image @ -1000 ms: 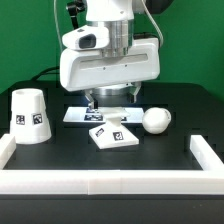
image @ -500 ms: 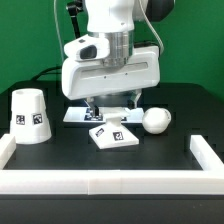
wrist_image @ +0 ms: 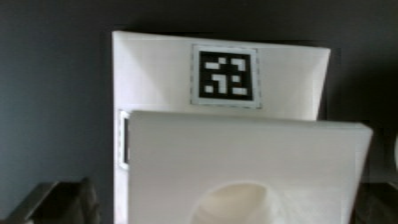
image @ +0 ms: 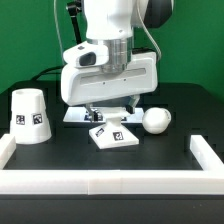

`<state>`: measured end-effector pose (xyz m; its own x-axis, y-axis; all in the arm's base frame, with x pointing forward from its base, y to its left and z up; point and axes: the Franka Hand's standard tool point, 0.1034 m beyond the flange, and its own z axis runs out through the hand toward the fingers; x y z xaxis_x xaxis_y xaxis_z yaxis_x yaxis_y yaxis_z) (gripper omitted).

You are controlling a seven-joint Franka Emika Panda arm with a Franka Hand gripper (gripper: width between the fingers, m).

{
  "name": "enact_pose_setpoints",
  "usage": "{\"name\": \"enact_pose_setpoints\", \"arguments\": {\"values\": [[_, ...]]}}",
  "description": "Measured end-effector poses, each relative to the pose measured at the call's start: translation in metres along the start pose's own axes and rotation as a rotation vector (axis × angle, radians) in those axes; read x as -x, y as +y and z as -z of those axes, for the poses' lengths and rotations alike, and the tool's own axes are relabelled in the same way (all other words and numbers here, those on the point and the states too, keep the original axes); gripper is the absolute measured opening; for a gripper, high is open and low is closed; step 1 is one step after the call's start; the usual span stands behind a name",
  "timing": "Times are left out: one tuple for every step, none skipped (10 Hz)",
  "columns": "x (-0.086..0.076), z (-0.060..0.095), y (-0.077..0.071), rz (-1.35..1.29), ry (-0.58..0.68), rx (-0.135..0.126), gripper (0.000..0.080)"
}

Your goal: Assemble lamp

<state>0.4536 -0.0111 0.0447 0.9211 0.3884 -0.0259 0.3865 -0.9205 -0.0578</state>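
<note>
Next, my gripper grabs the lamp base by its block with the round socket [image: 113, 116] [wrist_image: 246, 165]. That will let me move the base into the corner of the white frame.
The flat square lamp base [image: 113, 135] lies at the table's middle, tags facing the front. My gripper [image: 110, 112] hangs just above its far side, jaws open and empty, one finger [image: 89, 113] on either side. In the wrist view the base [wrist_image: 222, 110] fills the frame with one tag and a round socket, and dark fingertips [wrist_image: 61, 203] show at its edges. The round-headed bulb [image: 155, 120] lies to the base's right in the exterior view. The tapered shade [image: 28, 116] stands at the exterior view's left.
The marker board [image: 76, 114] lies flat behind the base, partly hidden by the base and my fingers. White rails [image: 110, 183] edge the table at the front and both sides. A green backdrop stands behind.
My gripper has come down toward the base over the last second, with little movement in the last half second. The lamp parts have not moved.
</note>
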Motion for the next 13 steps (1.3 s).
{"name": "enact_pose_setpoints", "arguments": {"values": [[-0.001, 0.000, -0.001, 0.000, -0.001, 0.000, 0.0699], [-0.004, 0.003, -0.002, 0.004, 0.003, 0.002, 0.0598], [-0.007, 0.006, -0.004, 0.009, 0.009, 0.005, 0.0533], [-0.007, 0.005, -0.004, 0.010, 0.009, 0.004, 0.0533], [-0.006, 0.005, -0.004, 0.010, 0.008, 0.004, 0.0533], [-0.006, 0.005, -0.004, 0.009, 0.008, 0.004, 0.0533], [-0.006, 0.005, -0.004, 0.009, 0.007, 0.004, 0.0533], [-0.006, 0.004, -0.004, 0.009, 0.007, 0.003, 0.0533], [-0.007, 0.003, -0.003, 0.016, 0.007, 0.003, 0.0533], [-0.013, 0.003, 0.000, 0.026, 0.014, 0.005, 0.0533], [-0.022, 0.004, 0.001, 0.029, 0.023, 0.007, 0.0533], [-0.033, 0.004, -0.001, 0.025, 0.033, 0.008, 0.0533], [-0.046, 0.004, -0.004, 0.002, 0.044, 0.009, 0.0533]]}}
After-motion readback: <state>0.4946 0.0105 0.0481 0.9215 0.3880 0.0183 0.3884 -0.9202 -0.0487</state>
